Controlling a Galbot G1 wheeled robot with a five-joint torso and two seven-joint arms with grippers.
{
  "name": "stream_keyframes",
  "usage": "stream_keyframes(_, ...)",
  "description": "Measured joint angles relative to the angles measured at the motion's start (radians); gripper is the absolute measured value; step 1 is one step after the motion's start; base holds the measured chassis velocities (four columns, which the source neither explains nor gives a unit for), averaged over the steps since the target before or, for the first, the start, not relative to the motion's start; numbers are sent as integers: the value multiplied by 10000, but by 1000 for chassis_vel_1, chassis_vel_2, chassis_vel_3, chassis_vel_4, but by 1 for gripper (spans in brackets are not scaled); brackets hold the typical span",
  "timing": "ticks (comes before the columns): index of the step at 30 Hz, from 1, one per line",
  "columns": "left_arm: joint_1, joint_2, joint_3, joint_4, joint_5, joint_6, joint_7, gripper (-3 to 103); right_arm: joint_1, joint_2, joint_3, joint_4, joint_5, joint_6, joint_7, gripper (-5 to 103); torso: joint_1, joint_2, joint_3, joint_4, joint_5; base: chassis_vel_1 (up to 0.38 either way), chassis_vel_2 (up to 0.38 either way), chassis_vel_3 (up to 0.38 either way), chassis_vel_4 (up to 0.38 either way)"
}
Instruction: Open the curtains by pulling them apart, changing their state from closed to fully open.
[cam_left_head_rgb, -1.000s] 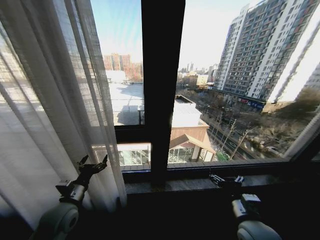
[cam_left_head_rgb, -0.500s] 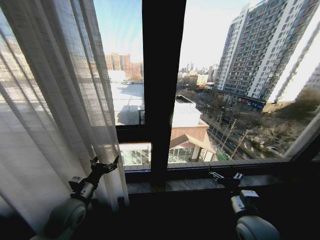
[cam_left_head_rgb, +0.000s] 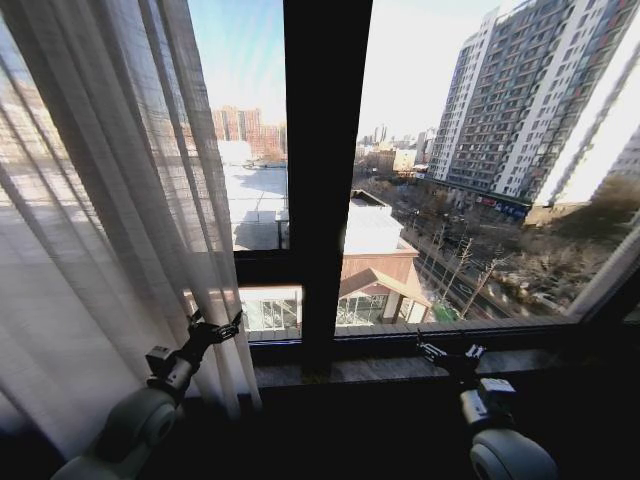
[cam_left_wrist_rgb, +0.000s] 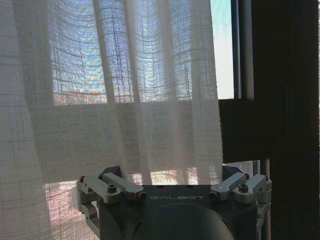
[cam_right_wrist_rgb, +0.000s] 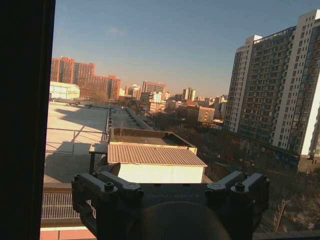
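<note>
Next, the left gripper grips the curtain by the raised folds near its inner edge, since the curtain's wide sheer cloth hangs slack in folds that the fingers can close on.
The left curtain hangs in sheer white pleats over the left part of the window, its inner edge reaching down to the sill. My left gripper is open, low in front of that edge's folds. In the left wrist view the curtain hangs straight ahead of the open left gripper; I cannot tell if they touch. A narrow pale band at the far right looks like the other panel's edge. My right gripper is open above the sill with nothing in it, and the right gripper faces bare glass.
A wide dark window frame bar stands upright in the middle, with a crossbar to its left. The dark sill runs along below the glass. In the right wrist view the frame bar lies close beside the right gripper.
My left arm has moved right and forward, bringing the open gripper closer to the curtain's inner edge. The right arm has barely shifted. The view itself has stayed still.
</note>
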Motion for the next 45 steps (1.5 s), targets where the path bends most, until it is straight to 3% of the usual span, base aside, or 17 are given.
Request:
stream_keyframes(5,-74,-148,36,26,25,94,-982,87,83,-18,-69,-34,0,-1,0,100,0,0,0,0,0,0,0,0,0)
stream_keyframes(9,-63,-174,-29,52,15,94,-1177,71,138,-32,-110,-50,0,-7,0,100,0,0,0,1,0,0,0,0,0)
stream_keyframes(11,-54,-169,-72,62,-13,86,-1187,60,168,-38,-124,-63,3,-11,0,100,0,0,1,1,0,0,0,0,0)
stream_keyframes(13,-52,-159,-81,62,-28,85,-1187,60,178,-41,-126,-70,5,-12,0,100,0,0,0,1,0,0,0,0,0)
stream_keyframes(17,-10,-126,-102,18,-135,84,-958,38,190,-55,-127,-92,10,-15,1,100,0,1,0,0,0,0,0,0,0)
stream_keyframes(22,125,-105,-196,-60,-168,98,-734,28,221,-113,-114,-105,23,-14,5,100,0,1,0,0,0,0,0,0,0)
stream_keyframes(26,330,-102,-410,-160,-200,101,-586,6,299,-184,-110,-124,97,-23,10,100,-1,1,0,0,0,0,0,0,0)
stream_keyframes(37,1272,-303,-1045,-1102,-309,125,-451,0,399,-277,-181,-141,233,-33,15,100,0,1,0,0,1,0,0,0,0)
stream_keyframes(45,2213,-1244,-1667,-2231,-255,457,-514,0,428,-285,-300,-60,327,-186,24,100,-1,1,-1,1,1,0,0,0,0)
